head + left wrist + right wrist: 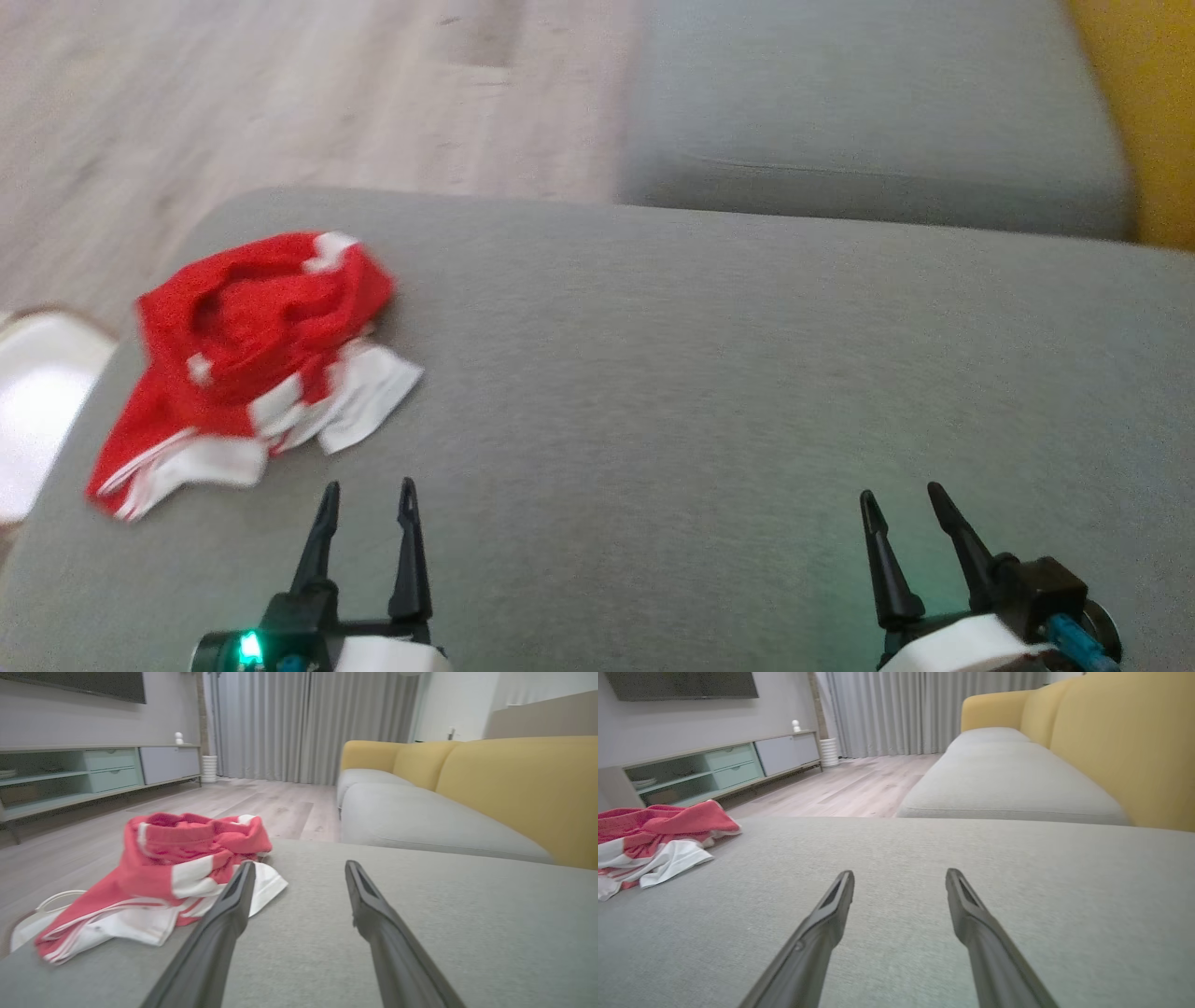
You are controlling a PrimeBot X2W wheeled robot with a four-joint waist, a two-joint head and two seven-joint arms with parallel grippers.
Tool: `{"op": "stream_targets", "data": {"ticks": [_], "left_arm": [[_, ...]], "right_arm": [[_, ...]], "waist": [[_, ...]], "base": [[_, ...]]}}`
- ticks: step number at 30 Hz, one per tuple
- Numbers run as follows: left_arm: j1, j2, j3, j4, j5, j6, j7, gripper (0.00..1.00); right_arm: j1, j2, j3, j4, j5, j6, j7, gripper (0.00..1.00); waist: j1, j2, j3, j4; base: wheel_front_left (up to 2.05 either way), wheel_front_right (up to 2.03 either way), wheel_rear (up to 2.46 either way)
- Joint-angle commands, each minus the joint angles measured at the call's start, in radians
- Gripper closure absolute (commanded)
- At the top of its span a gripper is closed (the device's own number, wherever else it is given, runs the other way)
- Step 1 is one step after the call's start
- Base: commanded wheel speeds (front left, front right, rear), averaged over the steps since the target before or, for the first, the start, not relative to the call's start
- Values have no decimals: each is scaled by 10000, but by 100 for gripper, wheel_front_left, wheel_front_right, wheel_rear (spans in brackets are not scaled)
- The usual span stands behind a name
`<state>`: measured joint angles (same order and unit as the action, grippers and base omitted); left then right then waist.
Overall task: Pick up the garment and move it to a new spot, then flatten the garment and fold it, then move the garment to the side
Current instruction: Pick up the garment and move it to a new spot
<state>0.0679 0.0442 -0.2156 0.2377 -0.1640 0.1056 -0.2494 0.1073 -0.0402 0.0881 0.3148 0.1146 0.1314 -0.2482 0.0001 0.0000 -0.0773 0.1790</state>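
I should next use my left gripper to take hold of the garment by its waistband edge. It stands up in a loose ring, while the white cloth of the other garment lies flat below.
Two crumpled red and white garments lie bunched together near the left edge of the grey cushion. In the left wrist view the garments sit just ahead and left of the fingers. My left gripper hovers open above the cushion, a short way in front and to the right of the garments, holding nothing. My right gripper is open too, far to the right over bare cushion. The right wrist view shows the garments at its left edge, well away from that gripper.
A grey sofa seat with a yellow backrest lies beyond the cushion. Wooden floor is at the upper left. A white basket stands on the floor by the cushion's left edge. A TV cabinet lines the far wall.
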Motion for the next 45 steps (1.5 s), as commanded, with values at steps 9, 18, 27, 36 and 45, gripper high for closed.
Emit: {"op": "stream_targets", "data": {"ticks": [9, 18, 27, 36, 45], "left_arm": [[-264, 60, 1028, -680, 12, 372, -124, 0], [92, 60, 1204, -1596, -269, 971, -124, 0], [-1304, 201, 1371, -1865, 537, 307, -124, 0], [-5237, 648, 1722, -1280, 683, -630, -124, 0], [-9775, 504, 1070, 2715, 597, -1217, 1758, 0]], "right_arm": [[-1063, -101, 834, -344, -55, -7, -136, 0], [-1649, -101, 1288, -3, -323, -7, -136, 0], [-1113, -313, 510, -380, -664, -7, -136, 0], [-1493, -1565, 288, -1144, -813, -7, -136, 0], [-1989, -2803, 146, -2962, -1229, -7, -136, 0]], "waist": [[-1, 0, 854, 3313], [-1, 0, 1312, 3583], [-1, 0, 1825, 3622], [-1, 0, 3719, 2851], [-1, 0, 5332, 2340]], "base": [[0, 0, 0], [0, 0, 0], [0, 0, 0], [0, 0, 0], [0, 0, 0]]}}
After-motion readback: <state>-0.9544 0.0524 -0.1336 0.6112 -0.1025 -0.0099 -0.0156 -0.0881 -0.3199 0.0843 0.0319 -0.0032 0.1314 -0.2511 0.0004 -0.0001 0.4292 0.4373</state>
